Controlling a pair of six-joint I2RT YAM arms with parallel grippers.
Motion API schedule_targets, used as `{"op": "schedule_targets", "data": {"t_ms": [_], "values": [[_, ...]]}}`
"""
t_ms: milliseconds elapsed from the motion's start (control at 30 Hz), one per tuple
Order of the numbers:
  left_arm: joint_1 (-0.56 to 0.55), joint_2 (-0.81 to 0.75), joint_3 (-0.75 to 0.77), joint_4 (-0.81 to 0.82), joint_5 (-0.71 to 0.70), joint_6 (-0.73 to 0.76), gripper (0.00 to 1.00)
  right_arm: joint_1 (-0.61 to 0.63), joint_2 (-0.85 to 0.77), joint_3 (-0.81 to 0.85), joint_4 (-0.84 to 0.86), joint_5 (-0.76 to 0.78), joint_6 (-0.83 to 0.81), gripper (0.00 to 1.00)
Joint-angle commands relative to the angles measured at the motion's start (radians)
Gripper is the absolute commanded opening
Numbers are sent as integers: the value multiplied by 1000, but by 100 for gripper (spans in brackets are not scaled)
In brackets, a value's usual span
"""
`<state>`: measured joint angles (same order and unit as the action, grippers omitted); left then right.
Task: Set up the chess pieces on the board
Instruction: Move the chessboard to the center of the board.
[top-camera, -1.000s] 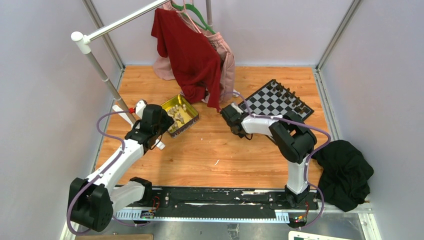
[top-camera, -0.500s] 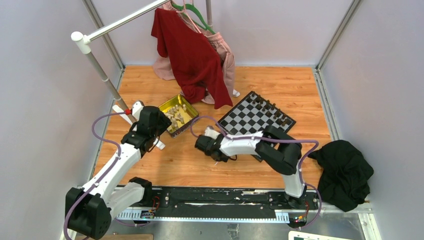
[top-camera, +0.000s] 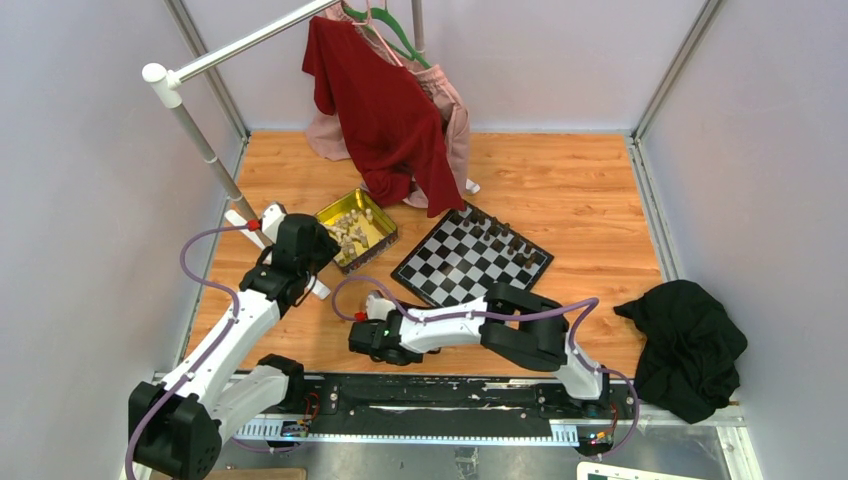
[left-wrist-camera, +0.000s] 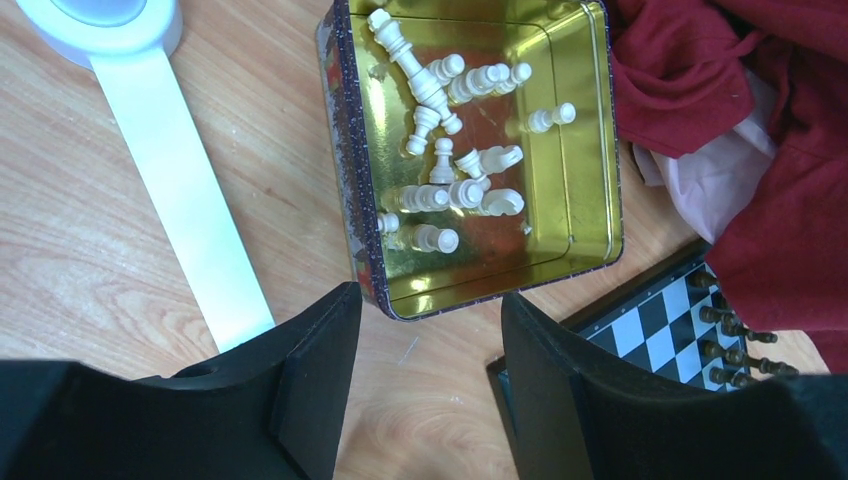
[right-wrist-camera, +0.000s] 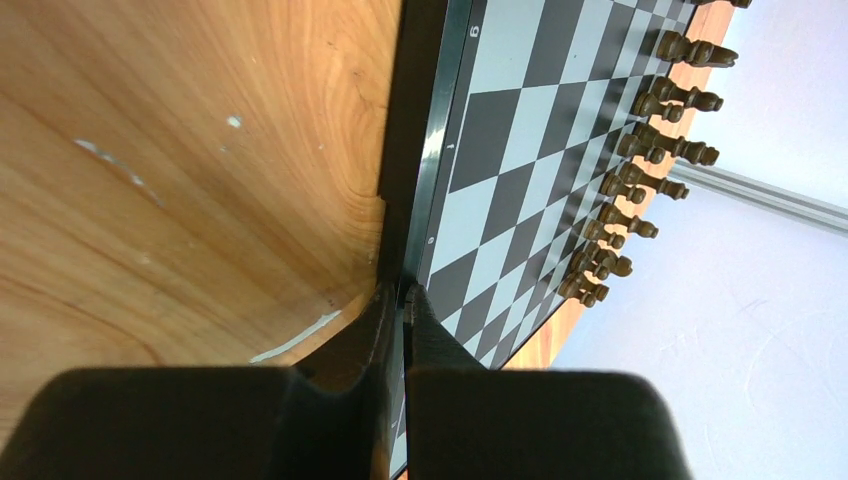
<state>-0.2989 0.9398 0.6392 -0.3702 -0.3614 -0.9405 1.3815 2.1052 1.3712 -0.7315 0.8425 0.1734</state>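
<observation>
The right gripper needs to open now: the board's gripped edge lies flush against the wooden tabletop, so the board would stay flat if the robot let go now.
The board (top-camera: 450, 270) lies at mid-table, turned diagonally, with several dark chess pieces (top-camera: 510, 240) standing along its far-right edge. In the right wrist view my right gripper (right-wrist-camera: 403, 290) is shut on the board's (right-wrist-camera: 520, 130) edge, and the dark pieces (right-wrist-camera: 640, 150) stand at its far side. Several light chess pieces (left-wrist-camera: 450, 180) lie jumbled in a gold tin (left-wrist-camera: 612, 150). My left gripper (left-wrist-camera: 430, 310) hangs open over bare wood just short of the tin's near corner, holding nothing. A corner of the board (left-wrist-camera: 660, 320) shows at its right.
A red garment (top-camera: 385, 110) and a pink one hang from a white rack (top-camera: 190, 110) at the back, the red hem close to the tin (top-camera: 385, 240). The rack's white foot (left-wrist-camera: 180, 200) lies left of the tin. A black cloth (top-camera: 690, 345) is heaped at the right.
My right arm has swung toward the near left, pulling the board with its dark pieces from the far right to mid-table. The left arm has barely shifted.
</observation>
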Motion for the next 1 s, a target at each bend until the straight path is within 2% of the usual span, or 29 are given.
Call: {"op": "schedule_targets", "data": {"t_ms": [0,200,267,400,467,700,833,967], "values": [[-6,-11,23,-11,-21,19,59,31,53,51,-25,-55,56,0],[-6,1,22,-2,-18,39,59,34,67,95,-56,-22,92,1],[-6,11,26,-6,-15,53,59,34,84,118,-100,17,126,12],[-6,15,36,-5,-14,87,63,35,68,131,-170,55,174,40],[-6,15,49,-10,-10,106,67,38,25,123,-170,42,176,48],[-6,5,81,-33,-13,182,81,60,-103,118,-175,24,163,52],[-6,26,103,-48,-59,216,81,63,-157,124,-157,23,149,53],[-6,73,128,-48,-108,233,77,48,-220,130,-89,13,103,53]]}}
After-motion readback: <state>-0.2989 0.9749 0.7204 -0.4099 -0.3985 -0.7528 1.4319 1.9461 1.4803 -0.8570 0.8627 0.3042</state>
